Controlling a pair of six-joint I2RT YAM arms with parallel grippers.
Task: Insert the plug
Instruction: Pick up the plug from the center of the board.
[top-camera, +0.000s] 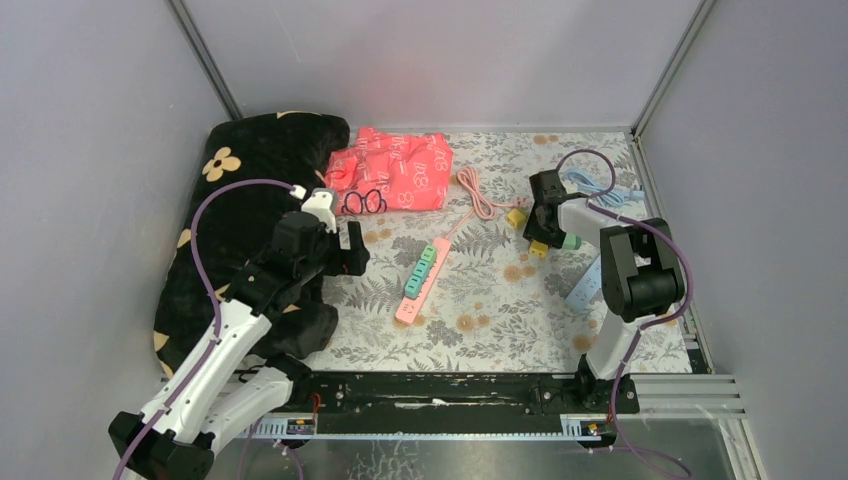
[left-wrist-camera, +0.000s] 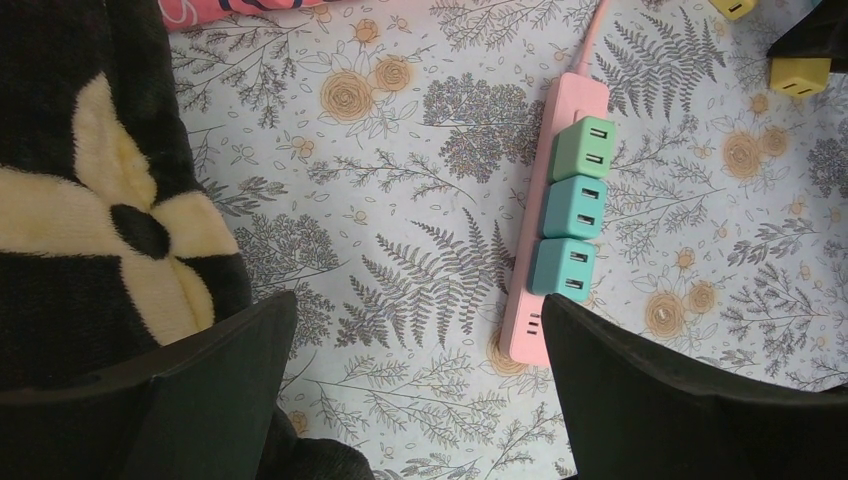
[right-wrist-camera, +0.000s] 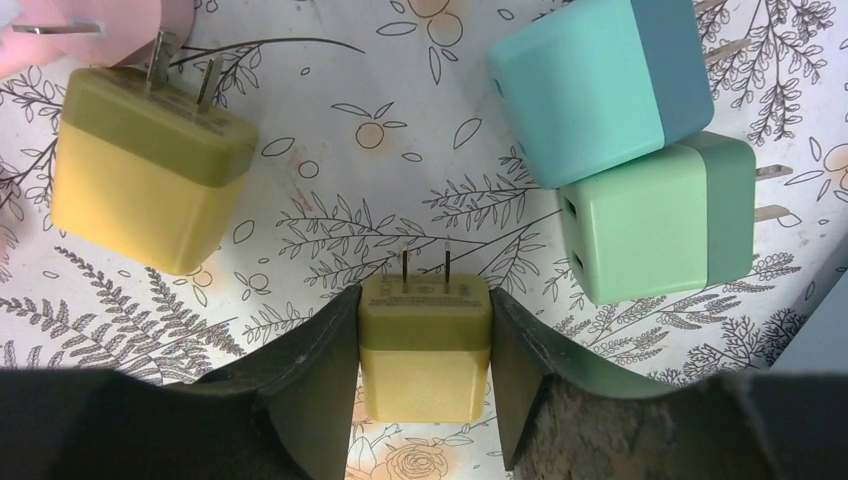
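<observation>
I would bring the small yellow plug (top-camera: 538, 249) (right-wrist-camera: 425, 350) along if I lifted my right gripper now, because both fingers are shut tight against its opposite sides.
My right gripper (right-wrist-camera: 425, 300) is shut on a small yellow plug (right-wrist-camera: 425, 350), its fingers pressed to both sides and its two prongs pointing away from me. The top view puts that plug (top-camera: 538, 249) low over the mat at the right. A pink power strip (top-camera: 420, 275) lies in the middle, with three green and teal plugs seated in it (left-wrist-camera: 574, 205). My left gripper (left-wrist-camera: 418, 300) hangs open over the mat just left of the strip's near end (left-wrist-camera: 525, 325), holding nothing.
A second yellow plug (right-wrist-camera: 140, 175), a teal plug (right-wrist-camera: 590, 85) and a green plug (right-wrist-camera: 650, 220) lie loose close around the right gripper. A black flowered blanket (top-camera: 240, 210) covers the left, with a red packet (top-camera: 395, 170) behind. A light blue strip (top-camera: 585, 285) lies at the right.
</observation>
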